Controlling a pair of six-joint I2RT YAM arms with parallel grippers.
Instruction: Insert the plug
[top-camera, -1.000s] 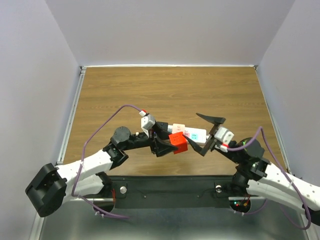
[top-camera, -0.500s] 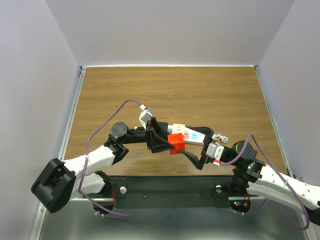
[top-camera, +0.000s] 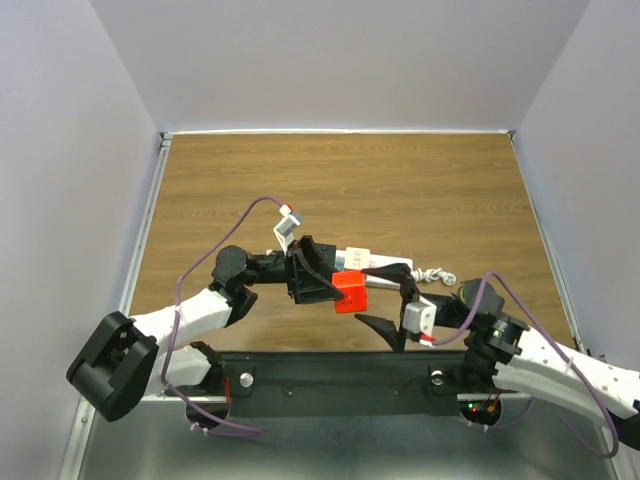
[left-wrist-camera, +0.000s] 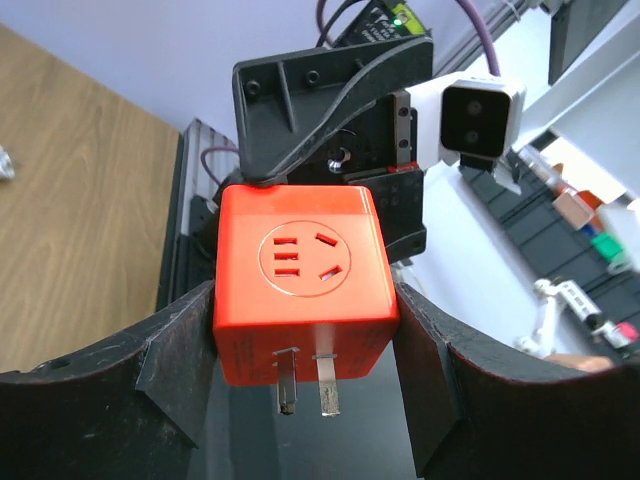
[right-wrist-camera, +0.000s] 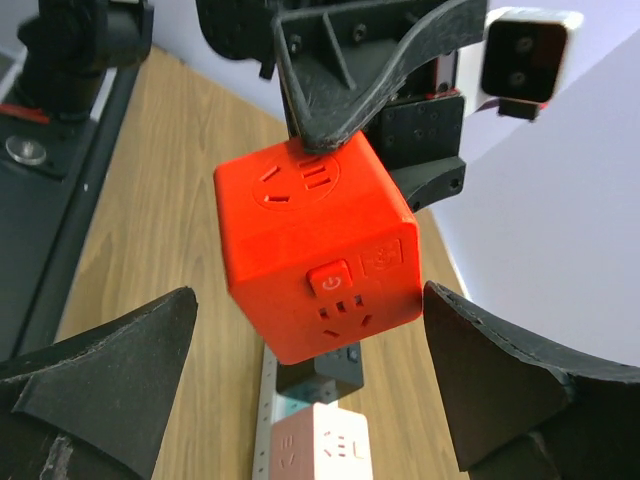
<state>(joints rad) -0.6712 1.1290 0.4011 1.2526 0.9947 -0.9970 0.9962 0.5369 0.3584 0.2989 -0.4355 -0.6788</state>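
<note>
My right gripper should next grab the plug by its opposite sides and leave the metal prongs free, so the plug can go into the power strip.
The plug (left-wrist-camera: 305, 280) is a red cube with sockets on its faces and two metal prongs (left-wrist-camera: 322, 385) pointing down. My left gripper (left-wrist-camera: 305, 332) is shut on its two sides and holds it above the table. From above, the plug (top-camera: 350, 291) hangs just in front of the white power strip (top-camera: 388, 265). My right gripper (top-camera: 386, 300) is open, one finger on either side of the plug's right face, touching nothing. Its own view shows the plug (right-wrist-camera: 315, 250) between its spread fingers (right-wrist-camera: 120, 370), with the strip (right-wrist-camera: 266, 405) below.
A pale pink-and-white cube (right-wrist-camera: 320, 445) is plugged into the strip, beside a darker teal section. The strip's coiled white cord (top-camera: 436, 275) lies at its right end. The table's metal front rail (top-camera: 330, 370) and both arm bases are close in front of the grippers.
My right gripper has swung down and towards the near edge, from a raised pose right of the strip to level with the plug. The left gripper has shifted slightly, still holding the plug.
</note>
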